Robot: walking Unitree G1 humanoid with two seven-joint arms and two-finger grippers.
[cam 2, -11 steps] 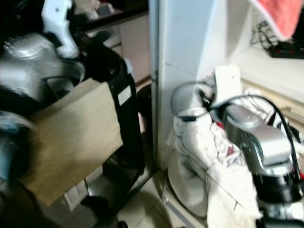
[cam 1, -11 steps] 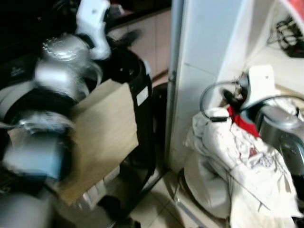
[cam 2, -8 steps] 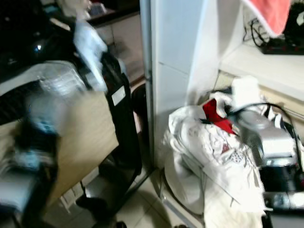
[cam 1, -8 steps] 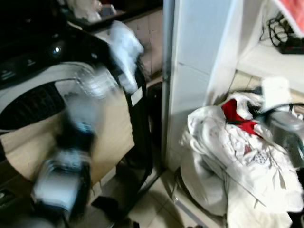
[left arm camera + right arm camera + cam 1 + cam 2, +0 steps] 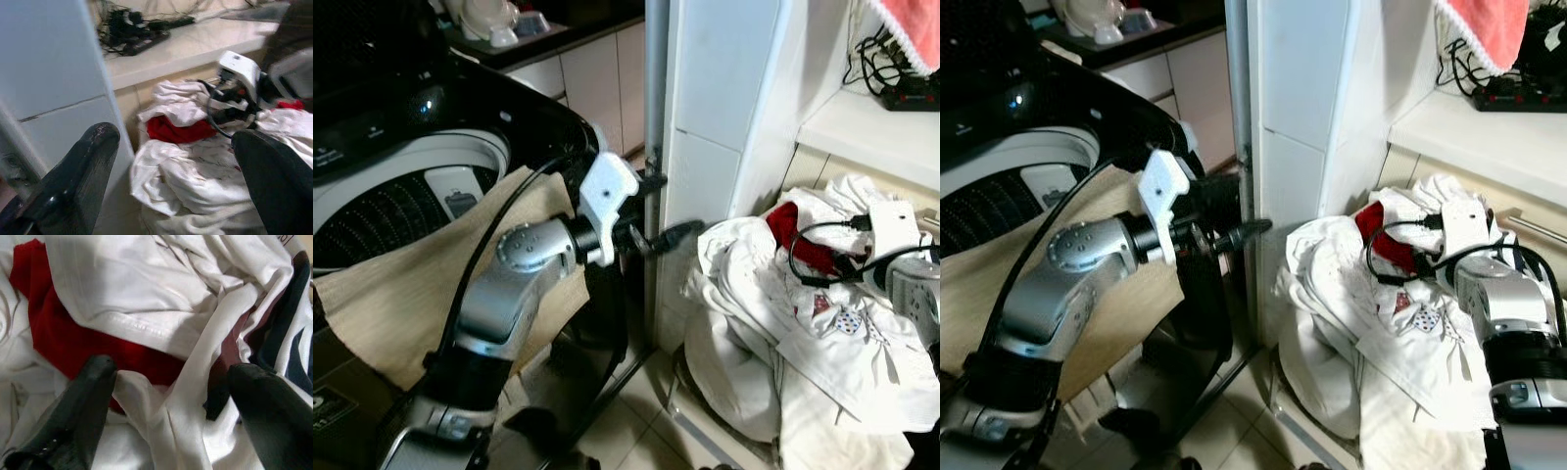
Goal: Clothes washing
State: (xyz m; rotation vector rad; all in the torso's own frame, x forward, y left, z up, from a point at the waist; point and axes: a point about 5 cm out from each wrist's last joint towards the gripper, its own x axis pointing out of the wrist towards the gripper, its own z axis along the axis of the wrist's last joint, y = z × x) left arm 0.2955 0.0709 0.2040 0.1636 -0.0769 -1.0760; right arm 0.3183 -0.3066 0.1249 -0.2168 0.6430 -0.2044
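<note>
My right hand will next grab the white garment by its loose bunched fold (image 5: 171, 416) to put the laundry in the washer.
A pile of white clothes (image 5: 773, 313) with a red garment (image 5: 791, 235) on top lies heaped to the right of the black top-loading washing machine (image 5: 401, 186). A tan cloth (image 5: 401, 294) hangs over the washer's front. My left gripper (image 5: 674, 233) reaches out from the washer side toward the pile, open and empty, still short of the clothes (image 5: 186, 181). My right gripper (image 5: 171, 369) hovers just over the red garment (image 5: 63, 342) and white folds (image 5: 127, 289), fingers (image 5: 85, 401) spread open with nothing pinched. Its white wrist housing (image 5: 893, 227) sits on the pile's right side.
A white tiled pillar (image 5: 734, 108) with a metal pipe (image 5: 654, 108) stands between washer and pile. Behind the pile is a shelf (image 5: 862, 122) with a power strip and cables (image 5: 901, 83). A pink towel (image 5: 1484, 24) hangs above. Tiled floor (image 5: 626, 431) lies below.
My left arm has swung down from above the washer and out to the right, so its gripper now points at the pile. The right gripper has settled lower onto the clothes. The camera shifted.
</note>
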